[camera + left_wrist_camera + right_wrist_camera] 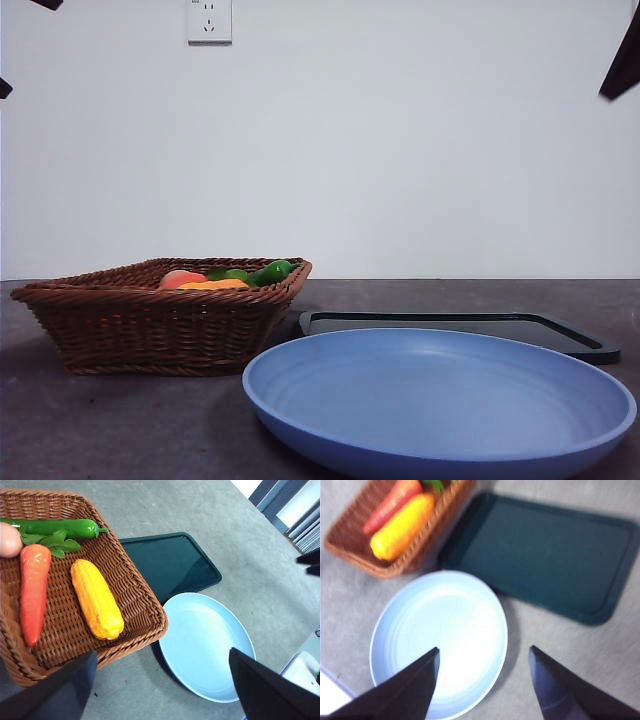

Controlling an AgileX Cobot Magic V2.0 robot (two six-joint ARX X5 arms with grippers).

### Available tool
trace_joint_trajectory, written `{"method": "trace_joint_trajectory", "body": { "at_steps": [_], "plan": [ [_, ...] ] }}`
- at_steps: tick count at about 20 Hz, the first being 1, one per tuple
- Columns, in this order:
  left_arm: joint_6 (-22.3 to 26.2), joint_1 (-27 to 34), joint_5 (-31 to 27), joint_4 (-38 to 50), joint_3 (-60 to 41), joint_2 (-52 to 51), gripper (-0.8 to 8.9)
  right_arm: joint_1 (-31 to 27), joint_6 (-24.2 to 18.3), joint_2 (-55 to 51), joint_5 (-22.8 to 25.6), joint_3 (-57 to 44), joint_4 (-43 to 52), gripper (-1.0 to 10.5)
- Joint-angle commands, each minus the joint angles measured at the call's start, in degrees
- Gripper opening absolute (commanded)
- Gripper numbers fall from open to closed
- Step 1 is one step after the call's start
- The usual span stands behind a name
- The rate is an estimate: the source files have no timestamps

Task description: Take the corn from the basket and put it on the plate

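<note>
The right gripper grabs the blue plate by its raised rim (622, 402) next. This gets the blue plate ready for the corn (215, 285).
The corn (96, 599) lies in the brown wicker basket (134, 587), next to an orange carrot (34, 592). In the front view only a strip of the corn (215, 285) shows above the basket's (160, 325) rim. The blue plate (440, 400) sits bare in front, right of the basket. My left gripper (162, 685) hangs open, high above the basket's near corner and the plate (205, 645). High over the plate (440, 630), my right gripper (484, 649) is open too, and its view shows the corn (402, 527) blurred. Neither holds anything.
A flat black tray (460, 330) lies behind the plate, beside the basket. A green pepper (55, 527) and a peach-pink fruit (9, 540) share the basket. A white object (302, 667) sits at the table's edge near the plate.
</note>
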Motion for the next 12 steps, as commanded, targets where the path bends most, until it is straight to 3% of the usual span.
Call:
{"method": "trace_joint_trajectory", "body": {
  "at_steps": [1, 12],
  "plan": [
    [-0.81, -0.15, -0.09, 0.50, 0.85, 0.42, 4.30, 1.16, 1.05, 5.22, -0.09, 0.98, 0.37, 2.9],
    [-0.81, -0.15, -0.07, 0.50, 0.85, 0.42, 4.29, 5.25, 0.96, 30.93, -0.09, 0.98, 7.28, 2.9]
  ]
}}
